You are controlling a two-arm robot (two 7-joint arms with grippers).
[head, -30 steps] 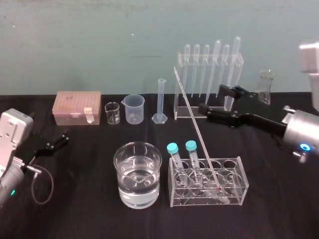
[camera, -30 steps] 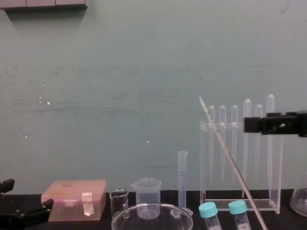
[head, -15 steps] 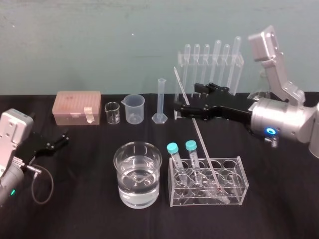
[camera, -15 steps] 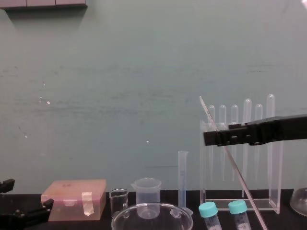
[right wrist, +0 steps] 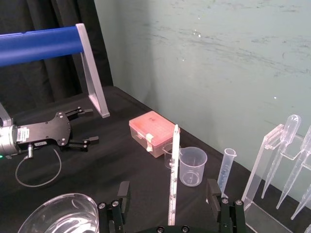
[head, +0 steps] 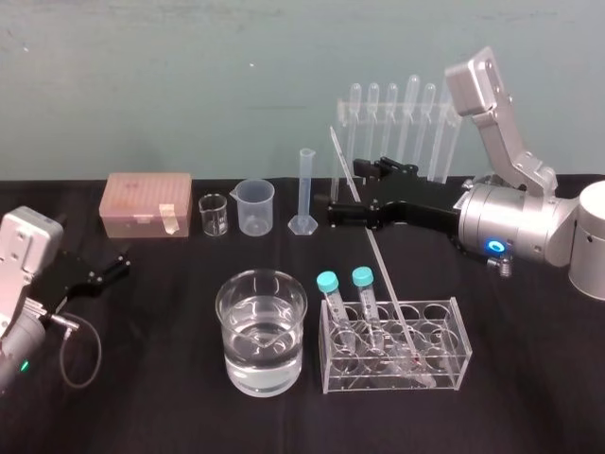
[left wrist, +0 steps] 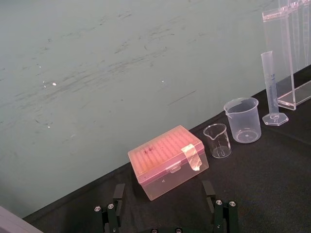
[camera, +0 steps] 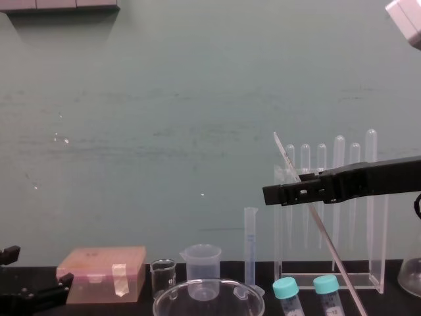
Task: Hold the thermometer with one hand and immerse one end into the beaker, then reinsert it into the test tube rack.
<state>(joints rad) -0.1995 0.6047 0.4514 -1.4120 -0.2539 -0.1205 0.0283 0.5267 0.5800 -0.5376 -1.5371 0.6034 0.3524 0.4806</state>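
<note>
My right gripper will grab the thermometer by its upper stem (camera: 293, 169) next. Its lower end then stays free to dip into the beaker (camera: 208, 300).
The thermometer (head: 373, 255) is a long thin glass rod that leans up and to the left. Its lower end sits in the low clear test tube rack (head: 456, 342), beside two teal-capped tubes (head: 327, 281). My right gripper (head: 345, 189) is open and straddles the rod's upper part. In the right wrist view the thermometer (right wrist: 172, 184) stands between the fingers (right wrist: 121, 194) with a gap on each side. The beaker (head: 262, 331), wide and part filled with water, stands left of the rack. My left gripper (head: 109, 270) rests open at the table's left.
Along the back stand a pink tip box (head: 146, 203), a tiny glass beaker (head: 213, 216), a plastic beaker (head: 255, 206), a graduated cylinder (head: 304, 189) and a tall clear pipette stand (head: 397, 118). The stand is just behind my right gripper. A cable loops near my left arm.
My right arm has swung left from the table's right side. Its open fingers now sit on either side of the thermometer's upper part. The thermometer and my left arm have not moved.
</note>
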